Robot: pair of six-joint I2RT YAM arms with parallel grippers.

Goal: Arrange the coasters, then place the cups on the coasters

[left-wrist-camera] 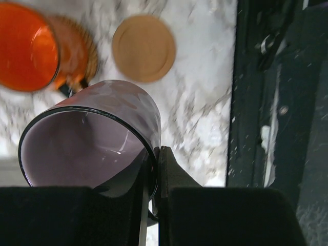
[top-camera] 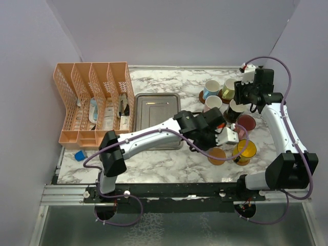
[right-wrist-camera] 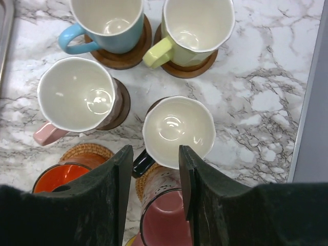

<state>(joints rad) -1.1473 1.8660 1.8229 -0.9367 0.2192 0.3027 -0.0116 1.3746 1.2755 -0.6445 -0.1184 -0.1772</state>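
The purple cup would drop tilted onto the marble if I opened now, so my left gripper should move it toward the tan coaster [top-camera: 216, 155] lying beyond the cup.
My left gripper [left-wrist-camera: 156, 154] [top-camera: 225, 132] is shut on the rim wall of the purple cup [left-wrist-camera: 92, 141] [top-camera: 229, 134], which hangs tilted above the marble. A bare tan coaster [left-wrist-camera: 143, 47] [top-camera: 216, 155] lies beyond it, beside the orange cup [left-wrist-camera: 28, 46] on its woven coaster [left-wrist-camera: 91, 48]. My right gripper [right-wrist-camera: 156, 159] [top-camera: 239, 96] is open above the black cup [right-wrist-camera: 178, 130], holding nothing. Light blue [right-wrist-camera: 110, 20], light green [right-wrist-camera: 197, 25], pink-white [right-wrist-camera: 77, 92] and maroon [right-wrist-camera: 166, 220] cups stand on coasters. The yellow cup [top-camera: 245, 151] stands front right.
A steel tray [top-camera: 156, 110] lies mid-table, partly under my left arm. An orange file rack [top-camera: 92, 102] stands at the back left, with a small blue object [top-camera: 80, 155] in front of it. The table's right edge [right-wrist-camera: 307, 102] is close to the cups.
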